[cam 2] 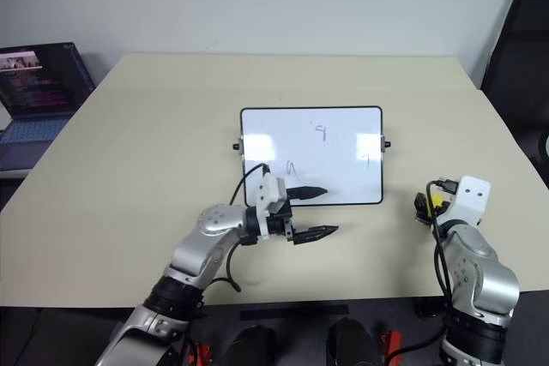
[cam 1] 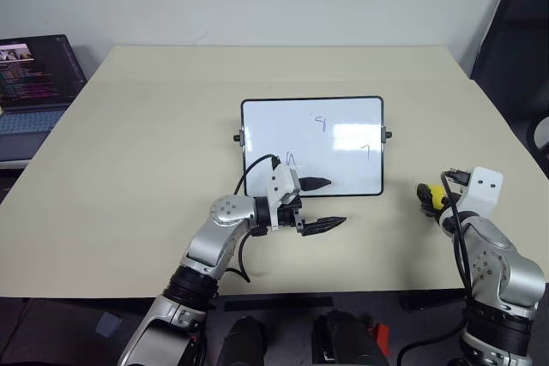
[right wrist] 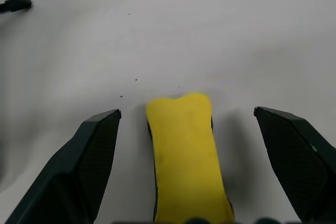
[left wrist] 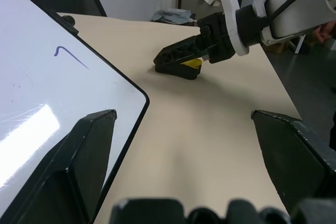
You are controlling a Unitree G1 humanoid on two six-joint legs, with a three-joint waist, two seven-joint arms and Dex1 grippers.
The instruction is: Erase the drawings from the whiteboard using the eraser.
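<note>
My right gripper closes on the yellow eraser now, since its fingers reach down beside the eraser's sides in the right wrist view.
The whiteboard (cam 1: 313,145) stands at a slant in the middle of the table. On it are three small pen drawings: one near the top middle (cam 1: 322,123), one at the right (cam 1: 366,152), one at the lower left (cam 1: 291,159). My left gripper (cam 1: 319,205) is open and points right, with one finger over the board's lower edge and the other over the table. The yellow eraser (right wrist: 184,150) lies on the table right of the board. My right gripper (right wrist: 187,110) is open around it, a gap showing on each side. From the left wrist, the right gripper (left wrist: 176,61) sits low over the eraser (left wrist: 192,63).
The beige table (cam 1: 154,126) has bare room on all sides of the board. An open laptop (cam 1: 34,83) stands off the table's far left corner. A black chair (cam 1: 515,40) is at the far right. The near table edge runs just under both arms.
</note>
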